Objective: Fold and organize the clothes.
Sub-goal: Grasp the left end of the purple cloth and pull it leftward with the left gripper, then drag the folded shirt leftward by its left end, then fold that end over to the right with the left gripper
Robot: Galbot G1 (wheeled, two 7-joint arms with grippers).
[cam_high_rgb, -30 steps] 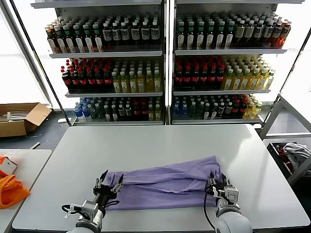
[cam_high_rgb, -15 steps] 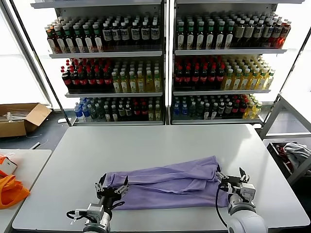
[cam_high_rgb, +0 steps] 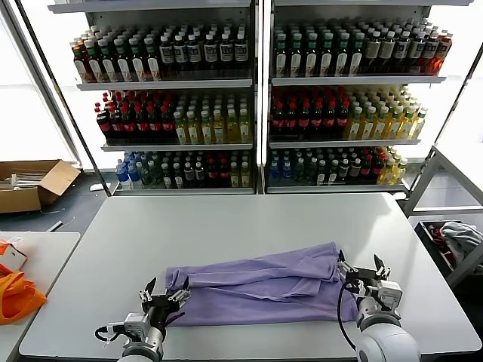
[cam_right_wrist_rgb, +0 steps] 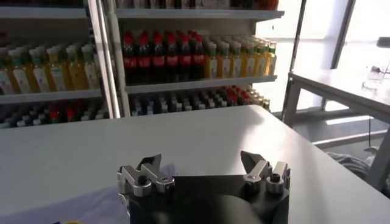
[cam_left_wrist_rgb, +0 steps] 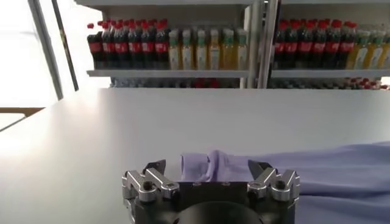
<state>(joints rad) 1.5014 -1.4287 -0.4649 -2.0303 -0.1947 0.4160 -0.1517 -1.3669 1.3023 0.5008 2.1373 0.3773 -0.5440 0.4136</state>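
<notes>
My left gripper pinches that fold next, since a bunched fold stands up at the T-shirt's end while the rest of the band lies flat.
The clothes are one lavender T-shirt, folded into a long band across the front of the white table. My left gripper stands open just short of the shirt's left end. In the left wrist view a bunched fold of the T-shirt lies beyond the open left gripper, with nothing held. My right gripper stands open off the shirt's right end. In the right wrist view the right gripper has only bare table ahead of it, and a strip of T-shirt shows beside it.
Shelves of bottles stand behind the table. An orange fabric item lies on a side table at the left. A cardboard box sits on the floor. A grey-white cloth bundle lies in a bin at the right.
Both grippers have opened and let go of the shirt's ends. The left one drew back toward the near edge; the right one moved out to the right, off the cloth.
</notes>
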